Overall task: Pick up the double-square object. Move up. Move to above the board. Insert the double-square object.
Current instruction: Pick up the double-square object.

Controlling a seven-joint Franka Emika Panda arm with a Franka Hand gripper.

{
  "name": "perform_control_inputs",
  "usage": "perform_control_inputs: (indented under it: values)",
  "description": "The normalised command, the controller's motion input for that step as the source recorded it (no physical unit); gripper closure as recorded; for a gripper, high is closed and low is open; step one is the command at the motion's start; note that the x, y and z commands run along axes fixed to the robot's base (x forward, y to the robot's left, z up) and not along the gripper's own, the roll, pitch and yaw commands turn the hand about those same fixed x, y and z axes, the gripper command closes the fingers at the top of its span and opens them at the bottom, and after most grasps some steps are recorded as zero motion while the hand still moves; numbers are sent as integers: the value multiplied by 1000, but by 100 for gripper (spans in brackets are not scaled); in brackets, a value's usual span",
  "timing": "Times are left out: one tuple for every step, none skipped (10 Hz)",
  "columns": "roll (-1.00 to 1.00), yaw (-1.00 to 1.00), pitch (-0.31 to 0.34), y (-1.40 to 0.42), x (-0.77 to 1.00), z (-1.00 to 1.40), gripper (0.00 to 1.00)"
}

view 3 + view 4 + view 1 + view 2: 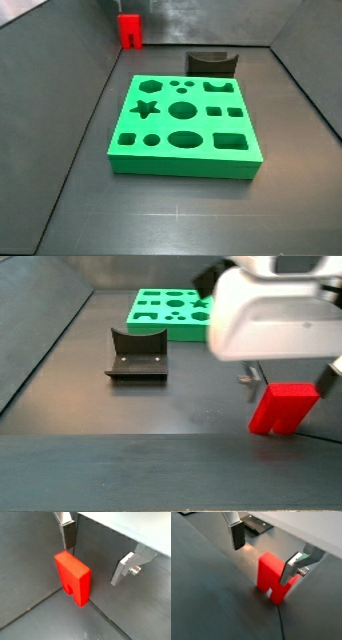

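I next need to grab the double-square object by its solid top end [130, 18] with my gripper. Then its two legs can go into the green board [187, 125].
The double-square object [72, 577] is a bright red block standing upright on its two legs on the dark floor, close to a wall corner. It shows in both wrist views and both side views [271, 578] [128, 30] [283, 408]. My gripper [93, 554] is open and empty, just above the block, with the silver fingers [292, 569] spread wide and not touching it. One finger [254, 386] hangs beside the block's top. The green board [187, 125] with shaped cut-outs lies flat in the middle of the floor, away from the gripper. The gripper is mostly out of frame in the side view with the board in front.
The dark fixture [210, 62] stands behind the board, and also shows in other views [138, 354] [254, 524]. Grey walls enclose the floor; the red block is close to the wall [27, 562]. The white hand body [274, 311] hides part of the board.
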Motion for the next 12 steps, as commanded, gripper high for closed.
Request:
perform_control_inputs:
  values:
    - [0,-20,-196,40,-803,-77,0]
    - [-59,0,-251,9,-563,-83,0]
    - [-11,63,-139,-49,0,-280,0]
    - [-143,0,-221,0,69,-500,0]
    - [-203,0,-246,0,240,-486,0]
    - [-211,-26,-274,40,254,-360,0]
    - [-169,-117,-241,37,97,-200,0]
    - [-193,-217,-256,0,0,-23,0]
    - [-247,-403,-339,0,-57,0,0]
    - [-259,-589,-376,-14,-120,0,0]
    - [-219,-594,-344,-17,-180,14,0]
    - [-51,-237,-260,-37,-420,0,0]
